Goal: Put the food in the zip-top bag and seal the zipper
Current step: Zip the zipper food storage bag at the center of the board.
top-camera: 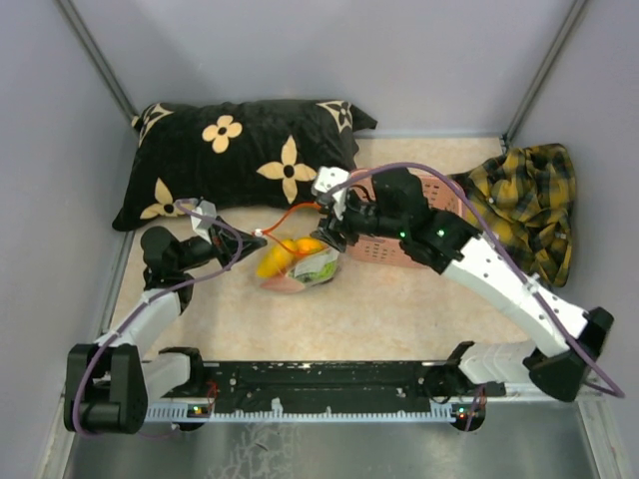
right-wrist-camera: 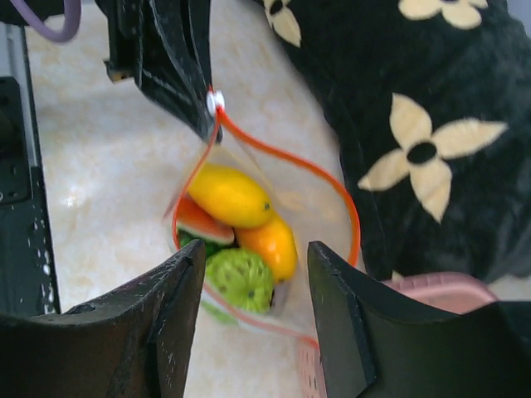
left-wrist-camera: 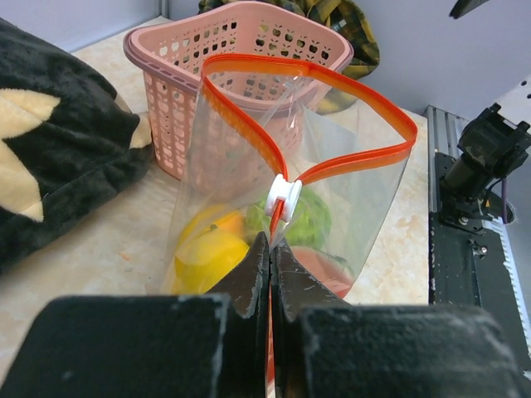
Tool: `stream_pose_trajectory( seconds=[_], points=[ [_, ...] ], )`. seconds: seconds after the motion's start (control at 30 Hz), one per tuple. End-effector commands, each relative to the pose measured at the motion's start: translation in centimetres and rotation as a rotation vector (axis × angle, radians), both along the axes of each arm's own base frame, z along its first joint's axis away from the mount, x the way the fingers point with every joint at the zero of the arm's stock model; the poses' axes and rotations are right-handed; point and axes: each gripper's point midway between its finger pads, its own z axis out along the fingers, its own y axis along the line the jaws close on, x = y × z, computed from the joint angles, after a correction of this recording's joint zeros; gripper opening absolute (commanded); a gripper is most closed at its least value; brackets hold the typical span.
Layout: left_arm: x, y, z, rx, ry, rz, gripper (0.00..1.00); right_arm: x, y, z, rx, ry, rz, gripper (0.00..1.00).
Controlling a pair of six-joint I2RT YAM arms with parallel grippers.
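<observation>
I need to pull the white slider [left-wrist-camera: 284, 198] along the red-orange zipper [left-wrist-camera: 249, 133] to seal the bag, so I will grab the slider across its sides with my right gripper next.
The clear zip-top bag [top-camera: 312, 267] stands with its mouth open near the middle of the table. The red-orange zipper [left-wrist-camera: 249, 133] loops wide open, with a white slider [left-wrist-camera: 282, 197] at its near end. My left gripper [left-wrist-camera: 270, 249] is shut on the zipper strip just below the slider; it also shows in the top view [top-camera: 262, 238]. Inside the bag lie a yellow fruit [right-wrist-camera: 228, 195], an orange piece [right-wrist-camera: 270, 245], the bumpy green fruit [right-wrist-camera: 241, 278] and the watermelon slice [right-wrist-camera: 203, 225]. No grape bunch shows. My right gripper [right-wrist-camera: 255, 257] is open and empty, above the bag's mouth.
A pink plastic basket [top-camera: 439, 192] stands to the right of the bag, partly under my right arm. A black pillow with cream flowers [top-camera: 240, 160] lies at the back left. A yellow plaid cloth [top-camera: 529, 200] lies at the back right.
</observation>
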Motion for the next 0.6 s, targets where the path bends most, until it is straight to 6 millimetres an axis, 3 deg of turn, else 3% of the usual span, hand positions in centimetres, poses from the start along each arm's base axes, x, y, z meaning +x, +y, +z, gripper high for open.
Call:
stream_pose_trajectory(
  seconds=[0.0,0.37,0.57],
  points=[
    [-0.4,-0.3,1.2,0.007,-0.052,-0.017,0.0,-0.3,4.8,3.1,0.081,-0.091,0.192,0.54],
    [-1.6,-1.1,2.2,0.005,-0.073,-0.072,0.0,-0.6,11.9,2.0,0.074,-0.101,0.449,0.55],
    [-1.7,-1.3,2.4,0.005,-0.075,-0.081,0.0,-0.8,13.4,0.6,0.043,-0.071,0.498,0.51]
  ],
)
